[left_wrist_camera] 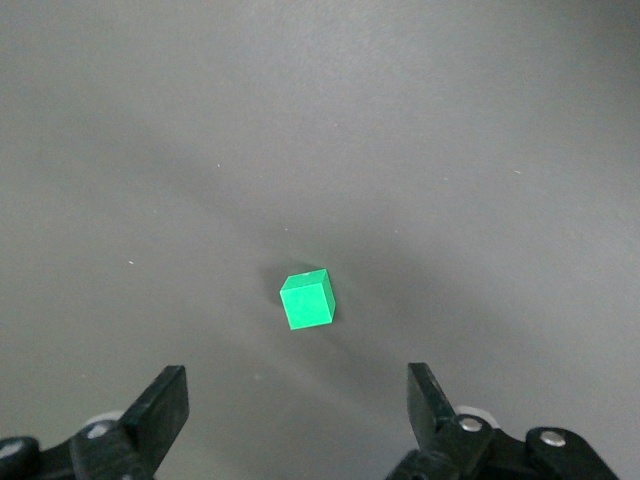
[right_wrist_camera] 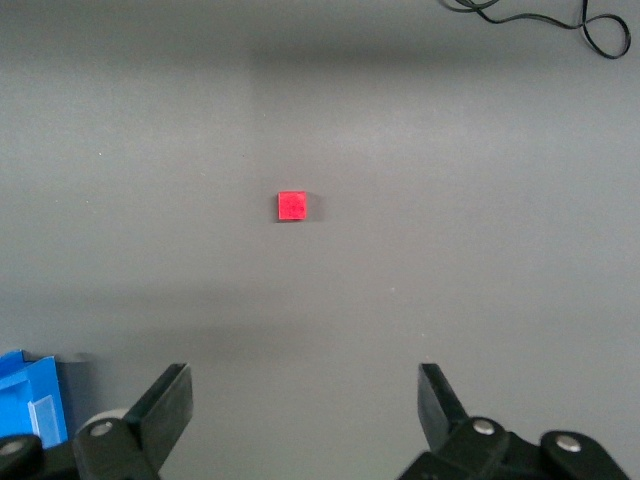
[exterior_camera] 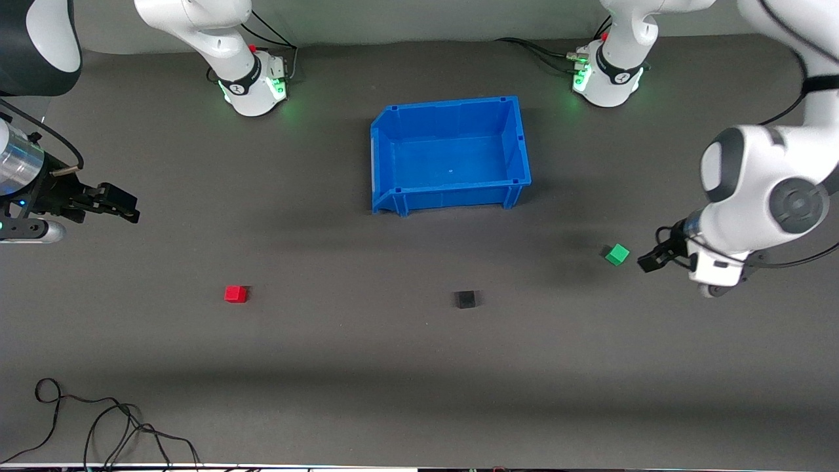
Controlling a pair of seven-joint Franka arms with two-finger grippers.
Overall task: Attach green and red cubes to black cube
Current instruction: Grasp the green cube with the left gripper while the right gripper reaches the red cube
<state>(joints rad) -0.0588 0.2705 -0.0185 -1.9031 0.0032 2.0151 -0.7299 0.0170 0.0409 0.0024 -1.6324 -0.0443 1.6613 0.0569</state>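
The green cube has to have one side free to meet the black cube, so my left gripper will grab it by opposite sides next.
The green cube sits on the grey mat toward the left arm's end; it also shows in the left wrist view. The black cube sits near the middle of the mat. The red cube lies toward the right arm's end and shows in the right wrist view. My left gripper is open and empty, well above the green cube. My right gripper is open and empty, up over the mat at the right arm's end.
A blue bin stands empty, farther from the front camera than the cubes, between the two arm bases. A loose black cable lies at the mat's near edge toward the right arm's end; it also shows in the right wrist view.
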